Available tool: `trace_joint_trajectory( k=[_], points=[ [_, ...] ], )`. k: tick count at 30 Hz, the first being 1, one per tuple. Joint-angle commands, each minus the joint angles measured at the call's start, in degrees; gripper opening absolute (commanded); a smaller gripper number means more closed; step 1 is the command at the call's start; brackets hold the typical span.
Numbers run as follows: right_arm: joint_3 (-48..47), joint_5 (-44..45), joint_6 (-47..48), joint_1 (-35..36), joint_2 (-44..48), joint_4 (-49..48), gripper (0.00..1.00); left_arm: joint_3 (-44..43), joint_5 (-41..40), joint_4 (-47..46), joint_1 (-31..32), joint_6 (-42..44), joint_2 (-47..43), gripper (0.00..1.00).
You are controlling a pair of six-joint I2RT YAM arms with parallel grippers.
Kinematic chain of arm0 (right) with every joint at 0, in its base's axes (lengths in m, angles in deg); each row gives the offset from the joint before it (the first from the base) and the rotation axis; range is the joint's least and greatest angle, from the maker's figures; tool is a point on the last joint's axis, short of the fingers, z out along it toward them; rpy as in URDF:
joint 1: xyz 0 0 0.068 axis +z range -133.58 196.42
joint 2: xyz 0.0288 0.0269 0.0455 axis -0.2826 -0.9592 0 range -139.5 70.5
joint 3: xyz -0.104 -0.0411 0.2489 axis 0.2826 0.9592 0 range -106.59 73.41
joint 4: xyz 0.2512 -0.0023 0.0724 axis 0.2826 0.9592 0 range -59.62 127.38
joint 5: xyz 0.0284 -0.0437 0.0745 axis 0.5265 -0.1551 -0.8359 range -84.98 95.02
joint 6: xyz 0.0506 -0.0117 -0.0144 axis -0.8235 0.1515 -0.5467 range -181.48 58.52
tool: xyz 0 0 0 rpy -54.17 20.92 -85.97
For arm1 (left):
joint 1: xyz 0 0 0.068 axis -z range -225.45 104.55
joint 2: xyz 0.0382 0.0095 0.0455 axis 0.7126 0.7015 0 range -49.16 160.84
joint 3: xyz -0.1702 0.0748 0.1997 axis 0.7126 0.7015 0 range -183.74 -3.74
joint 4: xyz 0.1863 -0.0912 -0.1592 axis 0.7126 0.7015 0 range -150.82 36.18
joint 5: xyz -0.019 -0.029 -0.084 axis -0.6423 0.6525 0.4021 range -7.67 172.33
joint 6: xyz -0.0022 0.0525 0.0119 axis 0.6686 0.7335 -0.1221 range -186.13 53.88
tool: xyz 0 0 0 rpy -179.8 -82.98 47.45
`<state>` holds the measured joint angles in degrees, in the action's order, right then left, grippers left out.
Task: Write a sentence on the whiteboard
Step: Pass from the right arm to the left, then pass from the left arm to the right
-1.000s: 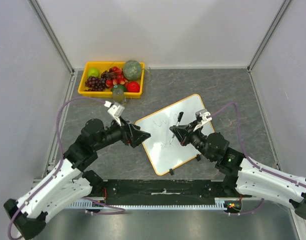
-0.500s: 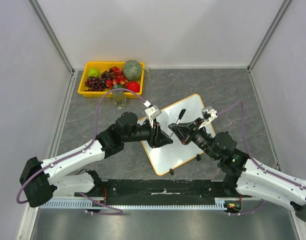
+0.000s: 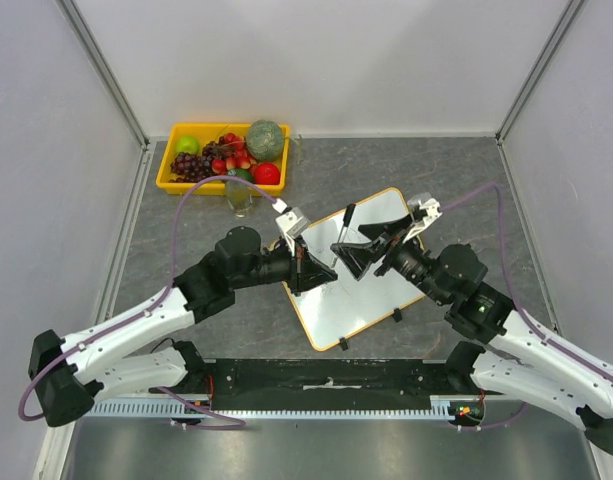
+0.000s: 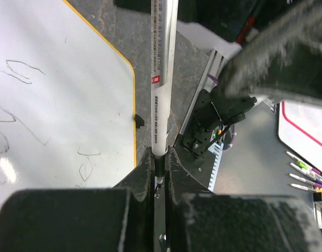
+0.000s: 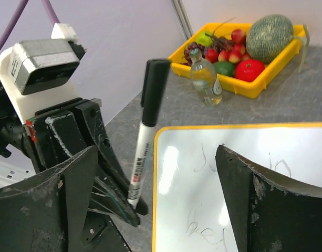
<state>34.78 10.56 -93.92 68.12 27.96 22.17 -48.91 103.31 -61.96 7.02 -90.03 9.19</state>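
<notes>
My right gripper should grab the marker by the marker's white body (image 3: 342,234) next. The marker's lower end then stays free to write, with its black cap pointing away from the whiteboard (image 3: 358,300).
The whiteboard (image 3: 358,300), white with an orange-yellow frame, lies tilted on the grey table between both arms. Faint marker strokes of the sentence (image 5: 198,163) show on it, also in the left wrist view (image 4: 24,105). A white marker with a black cap (image 3: 341,232) stands over the board's left edge. My left gripper (image 3: 321,275) is shut on the marker's (image 4: 163,79) lower end, the jaws (image 4: 159,155) pinching it. My right gripper (image 3: 364,252) is open, its fingers wide apart on either side of the marker (image 5: 145,142) without touching it.
A yellow tray (image 3: 166,180) of fruit sits at the back left, with a small bottle (image 3: 238,195) in front of it. Grey walls enclose the table on three sides. The two grippers face each other closely above the board.
My left arm swung right to the marker and its gripper closed on the lower end. My right gripper, which held the marker, has opened wide and let it go.
</notes>
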Motion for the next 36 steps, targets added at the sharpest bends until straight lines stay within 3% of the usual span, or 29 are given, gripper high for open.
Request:
trace_joint_trajectory(
  k=[1,6,12,16,18,24,28,36],
  points=[
    [-6.89,-12.10,6.25,-4.32,-0.87,5.83,0.98,-4.66,-2.26,8.16,0.00,2.45,-4.55,0.02],
    [-11.46,-31.96,7.05,-9.59,-4.82,6.36,0.98,-8.17,6.07,14.58,0.09,4.47,-6.84,0.02],
    [-13.49,-51.93,0.47,-11.27,-9.40,0.57,0.77,-11.87,15.76,19.07,0.00,6.94,-7.37,0.02],
    [-13.75,-56.25,-1.12,-11.71,-9.31,0.12,0.56,-12.93,18.05,20.66,0.00,7.73,-7.90,0.02],
    [-13.58,-58.09,-1.83,-11.89,-9.22,-0.23,0.51,-13.02,18.66,21.45,0.00,7.99,-7.81,0.02],
    [-12.26,-60.74,-4.29,-11.98,-10.01,-1.90,0.43,-13.10,20.07,22.07,-0.08,8.26,-6.85,0.02],
    [-11.12,-61.08,-4.82,-11.89,-10.54,-1.90,0.32,-13.28,20.95,22.15,0.00,8.52,-5.09,0.02],
    [-10.59,-62.84,-3.59,-11.89,-10.89,-0.50,0.27,-13.98,20.95,21.80,0.00,8.96,-4.38,0.02]
  ],
)
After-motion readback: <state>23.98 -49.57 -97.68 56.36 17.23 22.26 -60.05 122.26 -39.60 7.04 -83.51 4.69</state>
